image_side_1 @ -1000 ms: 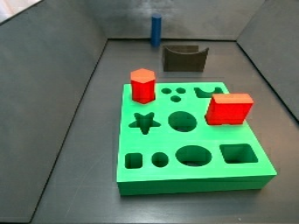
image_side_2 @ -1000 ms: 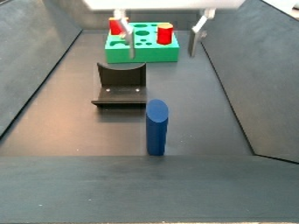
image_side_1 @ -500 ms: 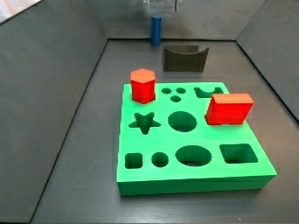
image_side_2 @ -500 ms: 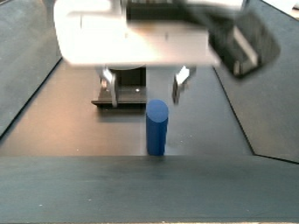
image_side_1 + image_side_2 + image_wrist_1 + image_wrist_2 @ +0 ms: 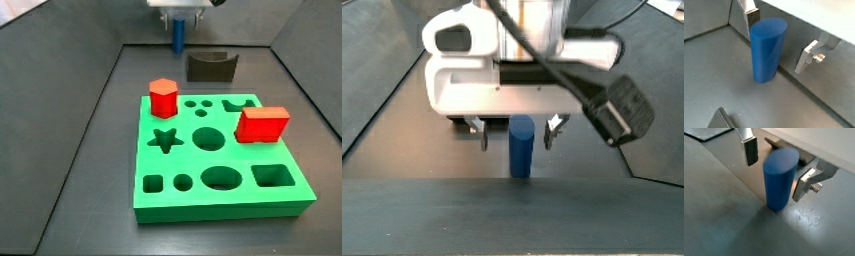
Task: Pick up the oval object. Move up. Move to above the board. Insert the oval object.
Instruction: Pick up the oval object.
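The gripper next needs to grab the blue peg by its upper part (image 5: 178, 25), so that it can insert the peg into the board (image 5: 201, 195).
The oval object, a slim blue peg, stands upright on the dark floor in both wrist views (image 5: 768, 49) (image 5: 779, 179) and both side views (image 5: 178, 37) (image 5: 521, 145). My gripper (image 5: 777, 34) (image 5: 776, 169) (image 5: 516, 131) hangs open around the peg's upper part, one finger (image 5: 751, 151) on each side with a gap to the peg. In a side view the gripper (image 5: 178, 16) is at the far end, above the peg. The green board (image 5: 201, 195) with its cut-out holes lies in the near middle; it is hidden behind the gripper in the other side view.
A red hexagonal prism (image 5: 163, 97) and a red cube (image 5: 262, 124) stand on the board. The dark fixture (image 5: 210, 66) stands beside the peg and behind it in a wrist view (image 5: 784, 147). Grey walls enclose the floor.
My gripper has come down from above and over the peg; its open fingers now flank the peg's upper part. The peg has not moved.
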Motion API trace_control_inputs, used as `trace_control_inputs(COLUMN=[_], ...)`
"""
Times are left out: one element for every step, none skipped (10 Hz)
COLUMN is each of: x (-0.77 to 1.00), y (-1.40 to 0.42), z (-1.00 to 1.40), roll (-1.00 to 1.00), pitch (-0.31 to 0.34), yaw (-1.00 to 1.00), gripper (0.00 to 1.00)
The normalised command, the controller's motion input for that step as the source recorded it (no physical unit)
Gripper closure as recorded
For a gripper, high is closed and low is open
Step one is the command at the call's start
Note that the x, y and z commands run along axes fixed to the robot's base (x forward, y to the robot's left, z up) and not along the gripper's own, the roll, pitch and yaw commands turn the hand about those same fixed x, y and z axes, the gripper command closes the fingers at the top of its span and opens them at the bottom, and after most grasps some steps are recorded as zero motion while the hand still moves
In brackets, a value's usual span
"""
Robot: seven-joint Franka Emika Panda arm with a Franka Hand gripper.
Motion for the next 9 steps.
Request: trace_control_inputs(x=[0.00, 0.00, 0.00, 0.00, 0.00, 0.00, 0.00, 0.00, 0.00], y=[0.00, 0.00, 0.00, 0.00, 0.00, 0.00, 0.00, 0.00, 0.00], z=[0.00, 0.00, 0.00, 0.00, 0.00, 0.00, 0.00, 0.00, 0.00], roll=[-0.02, 0.00, 0.00, 0.00, 0.00, 0.00, 0.00, 0.00, 0.00], pitch=[-0.013, 0.000, 0.000, 0.000, 0.000, 0.000, 0.000, 0.000, 0.000], yaw=[0.00, 0.00, 0.00, 0.00, 0.00, 0.00, 0.00, 0.00, 0.00], gripper=[0.00, 0.00, 1.00, 1.00, 1.00, 1.00, 1.00, 1.00, 1.00])
